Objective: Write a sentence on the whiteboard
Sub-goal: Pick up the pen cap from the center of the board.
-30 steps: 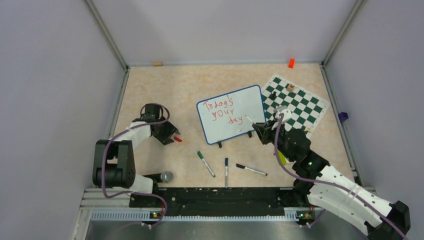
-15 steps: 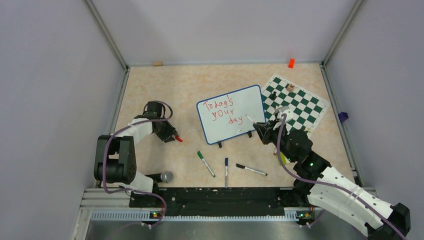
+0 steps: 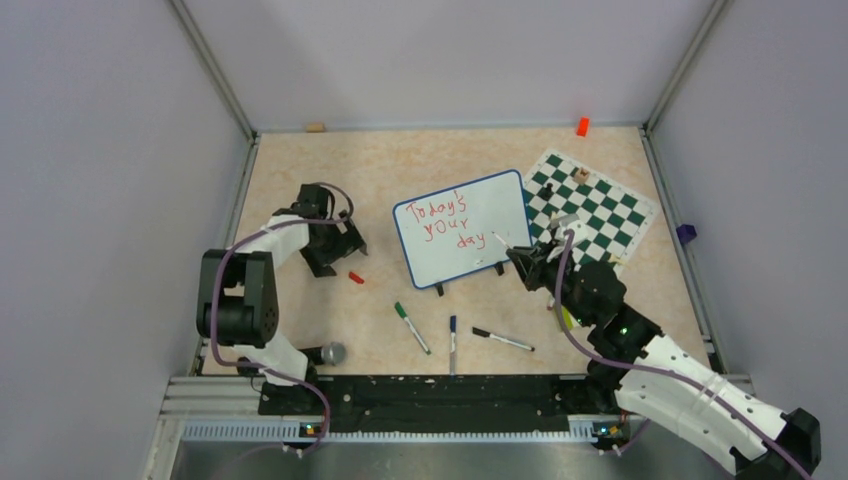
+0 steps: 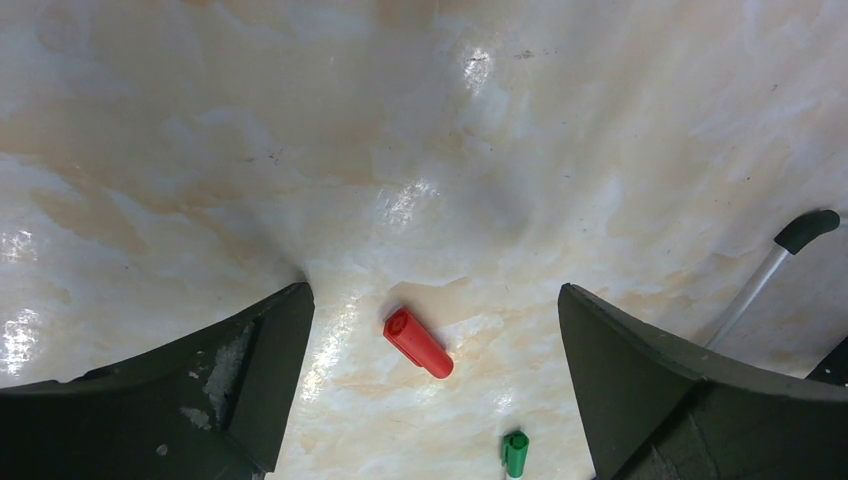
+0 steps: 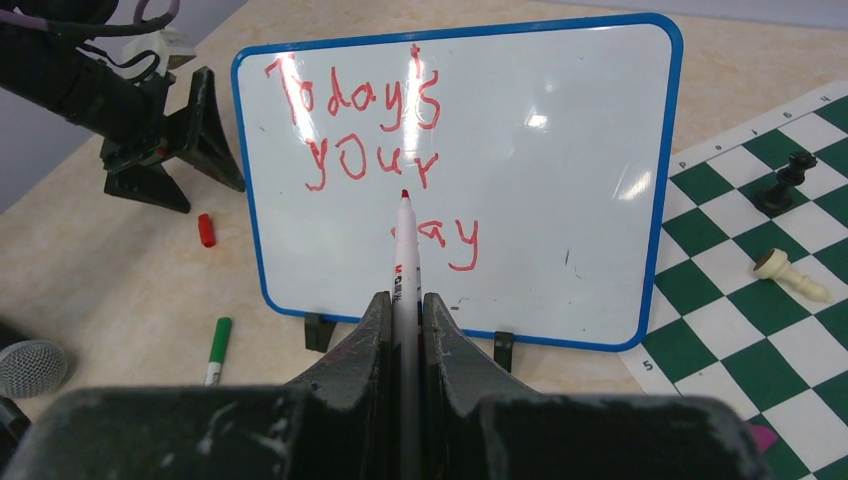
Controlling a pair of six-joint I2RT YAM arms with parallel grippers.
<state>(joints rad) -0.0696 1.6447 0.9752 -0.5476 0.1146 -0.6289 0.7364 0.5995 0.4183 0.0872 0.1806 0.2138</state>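
Observation:
The red marker cap [image 3: 356, 278] [image 4: 418, 343] is beyond the fingers of my left gripper, so they would miss it if I closed now. I need to first move my left gripper toward the cap.
The whiteboard [image 3: 490, 205] stands mid-table on its two black feet and fills the right wrist view [image 5: 560, 150]. The sentence [image 3: 443, 222] in red reads "Today's your day" [image 5: 370, 150]. My right gripper [image 3: 522, 262] is shut on a white red-tipped marker [image 5: 405, 250], whose tip [image 3: 495, 238] hovers just in front of the board's lower right part. My left gripper [image 3: 345, 256] is open left of the board. A red marker cap [image 3: 356, 278] lies on the table between and below its fingers [image 4: 418, 343].
A green marker [image 3: 411, 327], a blue marker [image 3: 452, 343] and a black marker [image 3: 503, 340] lie in front of the board. A microphone [image 3: 330, 353] lies near the left base. The green chess mat [image 3: 600, 215] with pieces lies right of the board.
My left gripper has opened and drawn back from the red cap, which now lies free on the table. The right gripper with the marker has barely moved.

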